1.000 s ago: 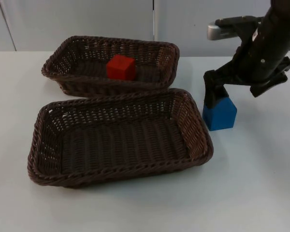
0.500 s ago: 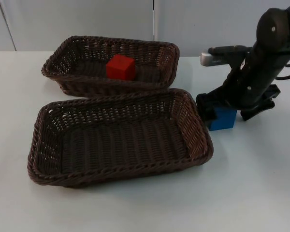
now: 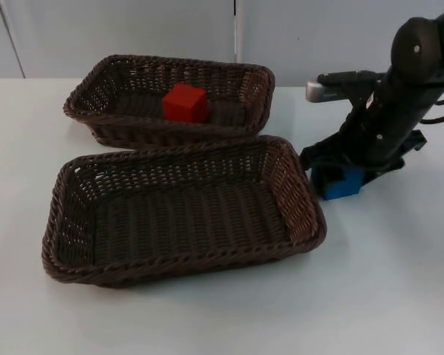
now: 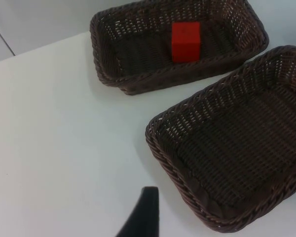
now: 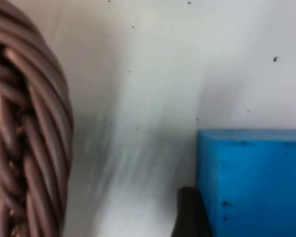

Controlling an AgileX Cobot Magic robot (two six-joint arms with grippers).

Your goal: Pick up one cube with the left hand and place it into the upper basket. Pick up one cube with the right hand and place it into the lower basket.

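I already hold the blue cube (image 3: 345, 184) by its opposite upright sides with my right gripper, so I should next lift it clear of the basket's rim. Then I can put the cube into the lower basket.
A blue cube (image 3: 345, 184) (image 5: 256, 182) rests on the white table just right of the lower basket (image 3: 185, 268). My right gripper (image 3: 337, 176) is lowered over it and closed on it, one fingertip (image 5: 187, 217) against the cube's side. A red cube (image 3: 185, 103) (image 4: 186, 41) lies in the upper basket (image 3: 170, 62) (image 4: 138, 85). Nothing lies in the lower basket (image 4: 163, 148). My left gripper (image 4: 144, 217) waits over bare table to the left of both baskets.
The lower basket's woven rim (image 5: 34, 128) stands a short gap from the blue cube. The grey partition wall (image 3: 133, 29) closes the table's far side. Bare table lies in front of and to the right of the baskets.
My right gripper has come down from above the blue cube until it stands around it at table height. The cube and both baskets have stayed put.
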